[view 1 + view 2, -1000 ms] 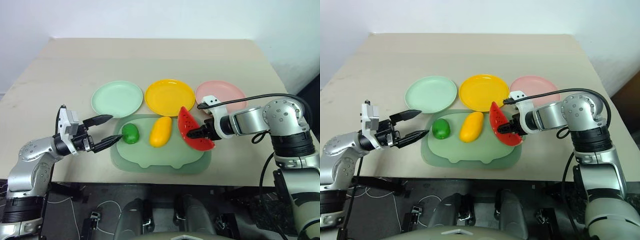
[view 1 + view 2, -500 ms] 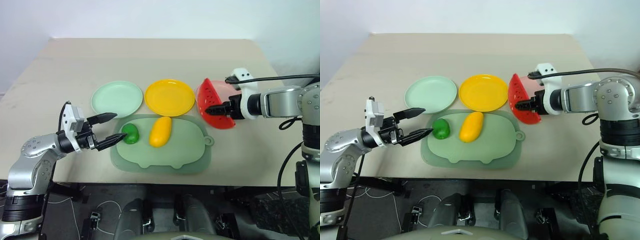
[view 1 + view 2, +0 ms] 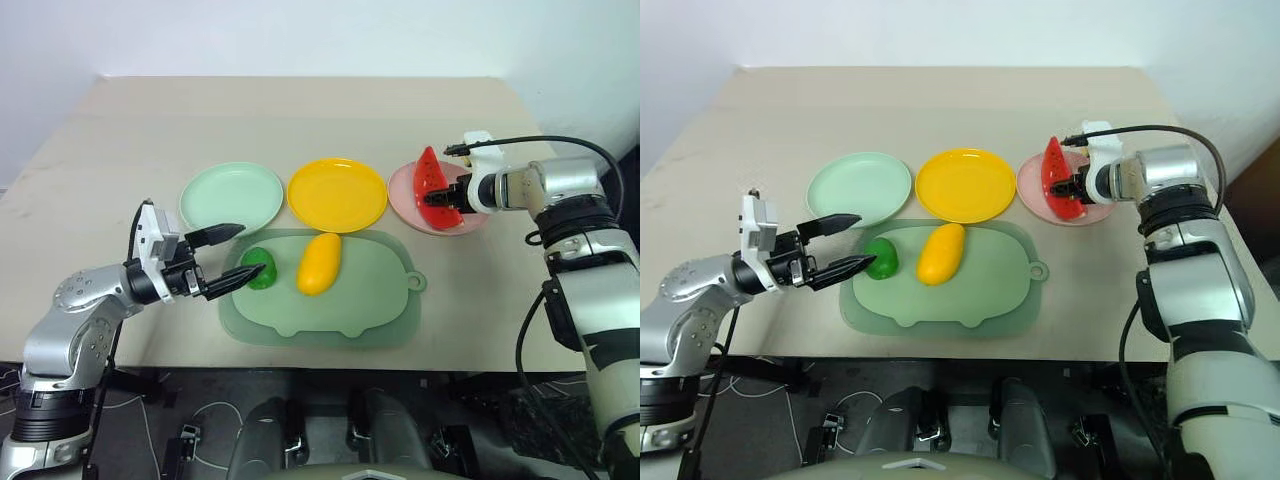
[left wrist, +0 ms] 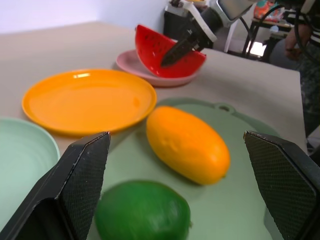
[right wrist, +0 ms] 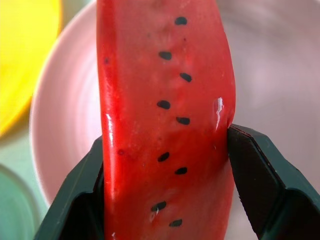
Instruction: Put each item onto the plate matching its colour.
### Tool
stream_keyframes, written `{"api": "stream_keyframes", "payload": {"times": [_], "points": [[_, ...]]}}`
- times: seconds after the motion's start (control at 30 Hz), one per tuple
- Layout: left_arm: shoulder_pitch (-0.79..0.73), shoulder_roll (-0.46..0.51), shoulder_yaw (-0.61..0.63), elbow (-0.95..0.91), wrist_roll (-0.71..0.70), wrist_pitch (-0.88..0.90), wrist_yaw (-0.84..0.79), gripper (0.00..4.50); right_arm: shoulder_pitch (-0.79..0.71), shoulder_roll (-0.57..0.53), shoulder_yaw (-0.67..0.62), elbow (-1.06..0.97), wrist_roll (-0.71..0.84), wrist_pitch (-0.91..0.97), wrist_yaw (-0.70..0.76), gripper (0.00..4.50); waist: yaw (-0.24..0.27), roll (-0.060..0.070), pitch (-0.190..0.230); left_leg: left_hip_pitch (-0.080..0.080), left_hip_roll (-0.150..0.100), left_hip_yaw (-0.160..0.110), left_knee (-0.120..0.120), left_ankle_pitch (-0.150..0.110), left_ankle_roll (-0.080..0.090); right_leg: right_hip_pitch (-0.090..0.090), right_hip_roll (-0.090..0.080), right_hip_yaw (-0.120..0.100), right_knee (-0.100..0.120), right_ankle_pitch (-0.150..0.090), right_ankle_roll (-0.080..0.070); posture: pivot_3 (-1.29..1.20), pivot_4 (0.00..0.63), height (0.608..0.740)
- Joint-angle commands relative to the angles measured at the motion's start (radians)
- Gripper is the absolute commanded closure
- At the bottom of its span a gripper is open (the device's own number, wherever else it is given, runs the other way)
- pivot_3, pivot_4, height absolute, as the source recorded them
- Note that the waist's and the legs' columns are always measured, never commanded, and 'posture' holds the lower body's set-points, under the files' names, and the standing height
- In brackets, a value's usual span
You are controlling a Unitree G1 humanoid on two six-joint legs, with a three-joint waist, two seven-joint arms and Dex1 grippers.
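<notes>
The watermelon wedge's lower edge (image 3: 445,222) is inside the pink plate's rim (image 3: 398,198), so the wedge would lie there. My right gripper needs to let go of the wedge.
My right gripper (image 3: 437,200) is shut on the red watermelon wedge (image 3: 433,186) and holds it over the pale pink plate (image 3: 403,190). Whether the wedge touches the plate I cannot tell. In the right wrist view both fingers (image 5: 260,190) press the wedge's (image 5: 160,100) flat sides. The round green fruit (image 3: 258,268) and the yellow mango (image 3: 320,263) lie on the pale green mat (image 3: 330,312). My left gripper (image 3: 252,249) stands open just left of the green fruit (image 4: 142,212), its tips near it. The mint green plate (image 3: 232,197) and yellow plate (image 3: 337,193) hold nothing.
The three plates stand in a row behind the mat on a beige table (image 3: 300,115). The table's front edge runs just below the mat. A black cable (image 3: 560,142) loops from my right wrist.
My right gripper has carried the watermelon wedge from the mat's right end, rightward and farther back, to the pink plate. My left gripper has edged a little toward the green fruit, still open.
</notes>
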Motion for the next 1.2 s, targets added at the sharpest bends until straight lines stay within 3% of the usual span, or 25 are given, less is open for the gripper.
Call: {"api": "stream_keyframes", "payload": {"times": [0.03, 0.2, 0.37, 0.6, 0.8, 1.03, 1.2], "points": [[0.016, 0.024, 0.033, -0.043, -0.011, -0.012, -0.004, 0.00, -0.041, 0.014, -0.032, 0.077, -0.073, -0.054, 0.037, 1.65, -0.004, 0.000, 0.000, 0.000, 0.000, 0.000, 0.000, 0.000, 0.000, 0.000, 0.000, 0.000, 0.000, 0.000, 0.000, 0.00, 0.150, 0.696], [0.031, 0.028, 0.033, -0.043, -0.003, -0.023, 0.000, 0.00, -0.068, 0.025, -0.066, 0.119, -0.141, -0.091, 0.067, 0.07, -0.015, 0.000, 0.000, 0.000, 0.000, 0.000, 0.001, 0.000, 0.000, 0.000, -0.001, 0.000, 0.001, 0.000, 0.000, 0.00, 0.150, 0.696], [0.035, 0.028, 0.035, -0.029, 0.003, -0.035, -0.006, 0.00, -0.097, 0.015, -0.092, 0.100, -0.186, -0.086, 0.105, 0.03, -0.018, 0.001, 0.000, 0.000, 0.000, 0.000, 0.001, 0.000, -0.001, -0.001, -0.001, 0.000, 0.002, 0.000, 0.000, 0.00, 0.150, 0.696], [0.039, 0.043, 0.053, 0.014, 0.008, -0.064, -0.033, 0.00, -0.149, -0.091, -0.118, -0.066, -0.211, 0.014, 0.228, 0.03, -0.016, 0.002, 0.001, 0.000, 0.000, 0.000, 0.001, 0.000, -0.001, -0.002, -0.002, 0.001, 0.003, 0.000, 0.000, 0.00, 0.150, 0.696], [0.043, 0.047, 0.068, 0.040, 0.009, -0.078, -0.044, 0.00, -0.074, -0.136, -0.167, -0.462, -0.123, 0.331, 0.281, 0.03, -0.018, 0.002, 0.001, -0.001, 0.000, -0.001, 0.001, 0.000, -0.001, -0.003, -0.002, 0.001, 0.002, 0.000, -0.001, 0.00, 0.150, 0.696], [0.041, 0.047, 0.060, 0.009, 0.005, -0.060, -0.014, 0.00, 0.062, -0.005, -0.309, -0.955, 0.033, 0.773, 0.157, 0.03, -0.016, 0.003, 0.001, -0.001, 0.000, -0.002, 0.001, 0.000, -0.001, -0.003, -0.003, 0.001, 0.003, 0.000, -0.001, 0.00, 0.150, 0.696], [0.027, 0.050, 0.049, 0.003, 0.007, -0.049, 0.000, 0.00, 0.097, 0.072, -0.339, -0.976, 0.294, 0.792, 0.012, 0.03, -0.012, 0.002, 0.001, -0.001, 0.000, -0.002, 0.001, 0.000, -0.001, -0.003, -0.003, 0.001, 0.002, 0.000, -0.001, 0.00, 0.150, 0.696]]}}
